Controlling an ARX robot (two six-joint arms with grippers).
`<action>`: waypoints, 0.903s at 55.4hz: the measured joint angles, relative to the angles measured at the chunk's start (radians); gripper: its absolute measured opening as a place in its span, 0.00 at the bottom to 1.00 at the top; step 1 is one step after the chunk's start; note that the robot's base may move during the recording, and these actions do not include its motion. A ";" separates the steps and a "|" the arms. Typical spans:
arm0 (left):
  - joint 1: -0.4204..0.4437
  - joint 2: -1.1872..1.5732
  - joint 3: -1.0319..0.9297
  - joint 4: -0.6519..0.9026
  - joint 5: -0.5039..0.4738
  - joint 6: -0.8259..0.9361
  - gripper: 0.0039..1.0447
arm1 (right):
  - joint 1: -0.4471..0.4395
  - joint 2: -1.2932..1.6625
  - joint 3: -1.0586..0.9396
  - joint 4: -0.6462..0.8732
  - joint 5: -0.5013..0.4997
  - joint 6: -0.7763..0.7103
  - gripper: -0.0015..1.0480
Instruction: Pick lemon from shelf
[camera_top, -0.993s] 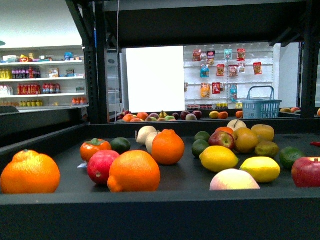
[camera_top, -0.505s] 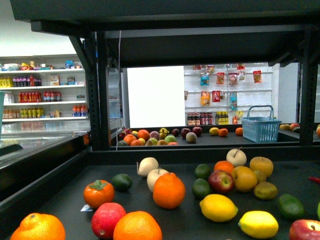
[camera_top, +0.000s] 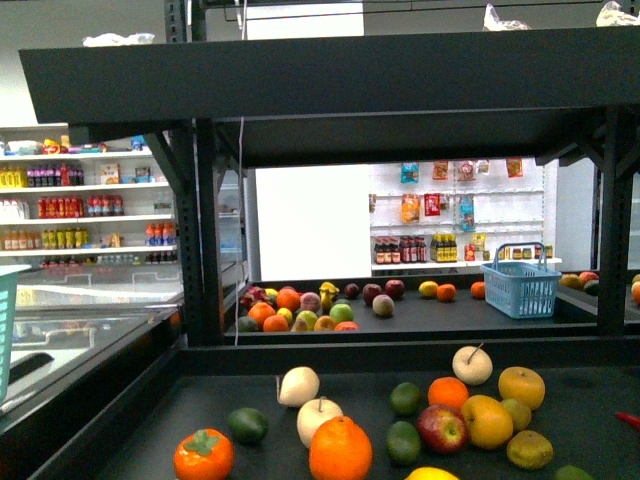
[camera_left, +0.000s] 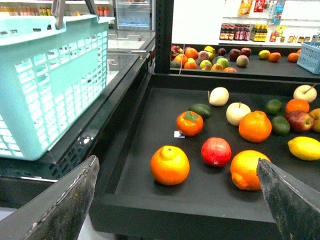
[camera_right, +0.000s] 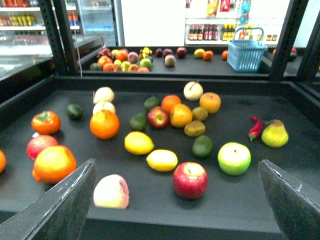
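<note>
Next, my left gripper grabs the teal basket by its brown handle (camera_left: 60, 12), so that the basket is ready for the lemon picked from the shelf.
Two smooth yellow lemons lie side by side on the black shelf deck (camera_right: 235, 210): a rounder lemon (camera_right: 139, 143) and a flatter oval lemon (camera_right: 161, 160). My right gripper (camera_right: 176, 162) is open and empty, in front of the shelf's front rim, short of both. My left gripper (camera_left: 176, 161) is open and empty at the shelf's (camera_left: 145, 125) front left corner, and one lemon (camera_left: 305, 148) shows far off to its side. In the front view only the top of a lemon (camera_top: 432, 473) shows at the bottom edge of the shelf (camera_top: 200, 400). Neither gripper shows there.
A red apple (camera_right: 190, 180), a peach (camera_right: 111, 191) and a green apple (camera_right: 234, 158) lie near the lemons. Oranges (camera_left: 170, 165) and a red fruit (camera_left: 216, 151) lie at the front left. A teal basket (camera_left: 50, 85) stands beside the shelf. An upper deck (camera_top: 300, 80) overhangs it.
The front view has risen: the fruits have slid down the picture, the lemons are almost out at the bottom, and the upper deck now shows.
</note>
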 joint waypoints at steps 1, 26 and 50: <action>0.000 0.000 0.000 0.000 0.000 0.000 0.93 | 0.000 0.000 0.000 0.000 0.000 0.000 0.93; 0.000 0.000 0.000 0.000 0.000 0.000 0.93 | 0.000 0.000 0.000 0.000 0.000 0.000 0.93; 0.102 0.448 0.207 -0.061 0.019 -0.552 0.93 | 0.000 0.000 0.000 0.000 0.000 0.001 0.93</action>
